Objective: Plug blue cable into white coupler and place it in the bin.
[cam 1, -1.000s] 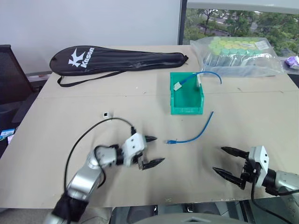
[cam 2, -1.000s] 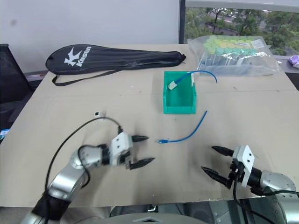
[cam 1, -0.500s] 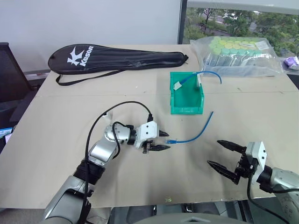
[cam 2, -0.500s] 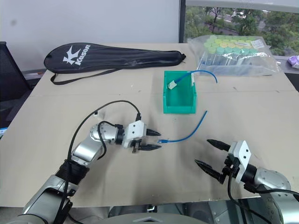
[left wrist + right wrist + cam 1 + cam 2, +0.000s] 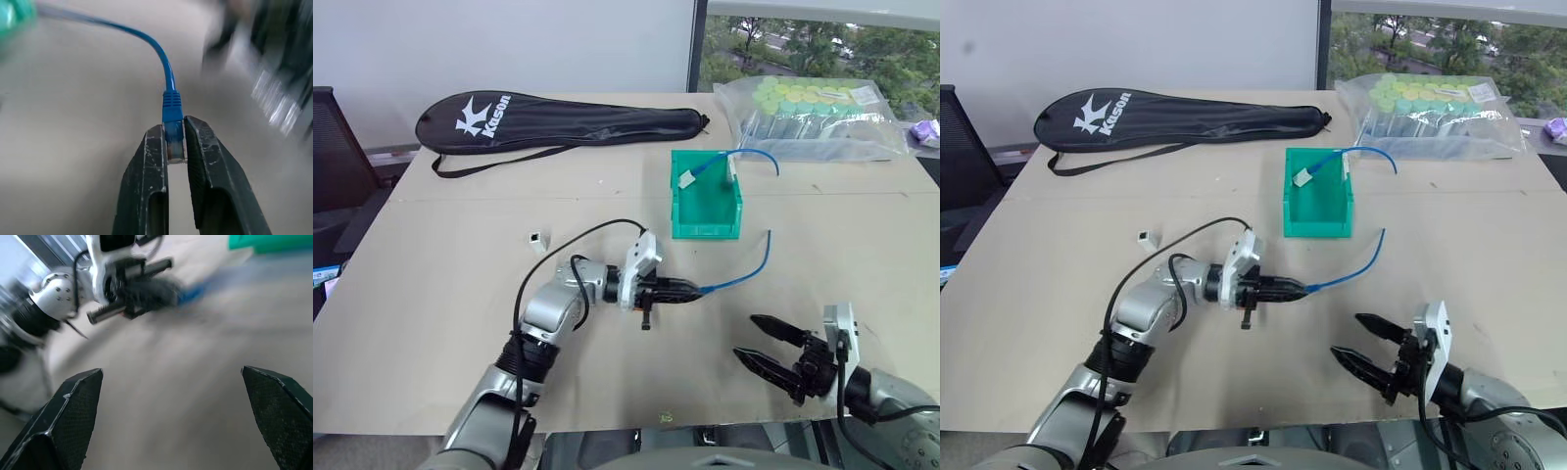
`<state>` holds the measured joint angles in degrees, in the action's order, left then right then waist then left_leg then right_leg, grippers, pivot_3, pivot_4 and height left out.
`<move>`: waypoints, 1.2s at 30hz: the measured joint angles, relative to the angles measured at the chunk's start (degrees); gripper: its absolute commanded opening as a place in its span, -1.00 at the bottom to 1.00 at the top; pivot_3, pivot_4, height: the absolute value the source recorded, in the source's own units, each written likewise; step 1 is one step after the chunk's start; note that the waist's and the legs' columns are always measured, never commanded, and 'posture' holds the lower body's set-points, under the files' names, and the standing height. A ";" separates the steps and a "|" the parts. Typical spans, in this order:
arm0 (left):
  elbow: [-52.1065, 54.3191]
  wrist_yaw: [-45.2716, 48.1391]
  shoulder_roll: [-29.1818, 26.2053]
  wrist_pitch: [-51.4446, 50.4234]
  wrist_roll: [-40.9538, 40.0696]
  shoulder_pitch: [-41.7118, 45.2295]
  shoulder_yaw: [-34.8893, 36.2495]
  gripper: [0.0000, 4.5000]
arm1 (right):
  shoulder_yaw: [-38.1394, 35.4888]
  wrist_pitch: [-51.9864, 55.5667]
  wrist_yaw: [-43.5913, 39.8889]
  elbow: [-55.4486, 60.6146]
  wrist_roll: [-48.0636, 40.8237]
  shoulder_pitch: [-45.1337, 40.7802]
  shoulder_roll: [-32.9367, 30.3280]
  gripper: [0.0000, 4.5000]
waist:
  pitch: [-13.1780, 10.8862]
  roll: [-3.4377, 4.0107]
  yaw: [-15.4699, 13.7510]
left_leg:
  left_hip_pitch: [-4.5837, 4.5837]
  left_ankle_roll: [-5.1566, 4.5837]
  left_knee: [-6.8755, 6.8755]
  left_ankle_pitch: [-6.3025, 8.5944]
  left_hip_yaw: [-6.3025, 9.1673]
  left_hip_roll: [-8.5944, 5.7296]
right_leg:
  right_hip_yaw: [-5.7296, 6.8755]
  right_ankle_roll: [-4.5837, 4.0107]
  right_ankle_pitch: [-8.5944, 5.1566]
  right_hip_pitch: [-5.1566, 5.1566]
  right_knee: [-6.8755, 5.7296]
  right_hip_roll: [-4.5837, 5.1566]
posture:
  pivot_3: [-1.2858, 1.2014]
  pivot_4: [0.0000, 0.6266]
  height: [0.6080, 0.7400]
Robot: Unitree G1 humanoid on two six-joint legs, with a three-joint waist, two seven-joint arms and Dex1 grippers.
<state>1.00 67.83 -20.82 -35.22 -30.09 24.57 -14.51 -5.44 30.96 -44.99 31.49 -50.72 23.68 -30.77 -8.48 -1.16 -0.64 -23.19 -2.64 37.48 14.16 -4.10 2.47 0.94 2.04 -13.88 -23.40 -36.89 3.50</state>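
Observation:
I need to grab the raised part of the cable just behind its plug with my right gripper next, because the blue cable's loose end curves away slack.
The blue cable lies curved on the tan table in front of the bin, and its near plug end is raised. My left gripper points right and is shut on that plug; the left wrist view shows the plug pinched between the fingertips and the cable running away from them. The white coupler sits alone on the table, to the left of my left arm. The green bin stands behind the cable. Near the table's front edge, my right gripper is open and empty, to the right of the held plug.
A second blue cable with one white end arches out of the bin. A black racket bag lies at the back left, and a clear plastic bag of green-capped tubes at the back right. A dark chair stands off the table's left side.
My left gripper moved right to the cable's near end, shut on the plug and lifted it a little; the cable shifted right. My right gripper rolled and drifted slightly left, staying open.

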 measured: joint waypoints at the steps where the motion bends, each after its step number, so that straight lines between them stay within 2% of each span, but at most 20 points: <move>1: 1.38 -0.60 0.31 -2.95 -2.10 -0.06 0.66 -0.93 | -0.13 1.00 1.53 0.01 -1.73 -0.77 1.18 1.00 | -0.02 -0.03 0.14 | -0.01 0.00 0.00 0.00 0.01 0.06 | 0.00 0.01 0.01 0.00 -0.01 -0.05 | 0.03 -0.52 1.00; 4: 5.10 -2.67 2.17 -11.46 -8.85 -0.36 1.91 -0.93 | -0.14 3.52 5.88 0.12 -8.09 -4.44 4.42 1.00 | -0.02 -0.03 -0.01 | 0.03 0.00 0.00 0.00 0.04 0.03 | 0.00 0.02 0.02 0.00 -0.06 -0.12 | 0.03 -0.52 1.00; 10: 5.28 -5.15 2.46 -16.91 -12.26 -0.45 2.90 -0.93 | -1.82 5.04 10.14 1.35 -16.31 -8.19 6.67 1.00 | -0.03 -0.05 -0.10 | -0.01 0.00 0.00 0.00 0.07 -0.10 | -0.03 0.05 0.04 0.00 -0.05 -0.19 | 0.03 -0.52 1.00; 11: 5.28 -5.31 2.62 -17.17 -12.46 -0.45 2.86 -1.00 | -1.82 5.16 10.64 1.39 -17.16 -8.69 6.69 0.82 | -0.03 -0.05 -0.10 | -0.02 0.00 0.00 0.00 0.06 -0.12 | -0.04 0.05 0.04 0.00 -0.05 -0.19 | 0.03 -0.52 1.00; 13: 5.27 -5.56 2.91 -17.30 -12.57 -0.45 2.73 -1.00 | -1.82 5.19 11.09 1.42 -17.88 -9.14 6.80 0.63 | -0.03 -0.05 -0.10 | -0.02 0.00 0.00 0.00 0.07 -0.12 | -0.04 0.04 0.04 0.00 -0.05 -0.19 | 0.03 -0.52 1.00; 18: 5.18 -6.15 3.97 -17.30 -12.65 -0.45 2.69 -1.00 | -1.59 5.66 11.16 1.80 -17.99 -9.15 6.02 -0.35 | -0.03 -0.05 -0.08 | -0.01 0.00 0.00 0.00 0.06 -0.13 | -0.05 0.04 0.04 0.00 -0.05 -0.20 | 0.03 -0.52 1.00; 20: 5.18 -6.29 4.23 -17.40 -12.97 -0.45 2.70 -1.00 | -1.70 5.94 11.29 1.75 -18.03 -8.95 5.86 -0.83 | -0.03 -0.05 -0.09 | -0.01 0.00 0.00 0.00 0.06 -0.12 | -0.06 0.04 0.04 0.00 -0.05 -0.21 | 0.03 -0.52 1.00; 21: 5.25 -6.22 4.28 -17.55 -13.24 -0.46 2.69 -1.00 | -2.04 5.92 11.40 1.71 -18.12 -8.96 5.81 -0.98 | -0.03 -0.05 -0.08 | -0.02 0.00 0.00 0.00 0.06 -0.12 | -0.06 0.03 0.04 0.00 -0.05 -0.21 | 0.03 -0.52 1.00; 26: 5.81 -5.80 3.83 -16.86 -13.96 -1.52 2.76 -1.00 | -2.18 6.57 11.54 1.70 -19.41 -9.12 5.80 -0.98 | -0.03 -0.05 -0.05 | -0.01 0.00 0.00 0.00 0.06 -0.12 | -0.11 0.03 0.03 -0.01 -0.05 -0.23 | 0.03 -0.52 1.00; 28: 6.43 -4.89 2.95 -15.40 -13.83 -2.34 2.58 -0.55 | -1.76 7.16 11.53 1.71 -19.97 -9.27 5.80 -1.00 | -0.03 -0.05 0.00 | -0.01 0.00 0.00 0.00 0.06 -0.10 | -0.12 0.00 0.02 -0.01 -0.05 -0.26 | 0.03 -0.52 1.00; 29: 6.63 -4.21 2.22 -15.10 -13.74 -2.80 2.24 -0.44 | -1.69 7.22 11.53 1.71 -20.51 -9.60 5.87 -1.00 | -0.03 -0.05 -0.02 | 0.00 0.00 0.00 0.00 0.06 -0.10 | -0.12 -0.01 0.02 -0.01 -0.05 -0.26 | 0.03 -0.52 1.00; 34: 8.86 -4.58 0.19 -12.54 -11.59 -5.85 1.06 0.63 | -1.93 7.15 11.53 1.62 -21.22 -11.31 5.80 -1.00 | -0.03 -0.05 -0.05 | -0.02 0.00 0.00 0.00 0.05 -0.09 | -0.19 -0.03 0.00 -0.01 -0.05 -0.27 | 0.03 -0.52 1.00; 36: 11.81 -4.60 -1.61 -10.68 -10.52 -7.96 1.02 0.63 | -2.41 7.06 11.57 1.45 -21.22 -11.48 5.70 -1.00 | -0.03 -0.05 0.02 | -0.01 0.00 -0.01 0.00 0.04 -0.01 | -0.21 -0.03 0.00 -0.01 -0.05 -0.27 | 0.03 -0.52 1.00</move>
<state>12.81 63.23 -22.43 -45.90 -40.60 16.61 -13.49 -7.85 38.02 -33.42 32.95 -71.94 12.20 -25.07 -8.51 -1.21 -0.62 -23.20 -2.63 37.47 14.17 -4.06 2.47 0.74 2.01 -13.87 -23.41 -36.94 3.24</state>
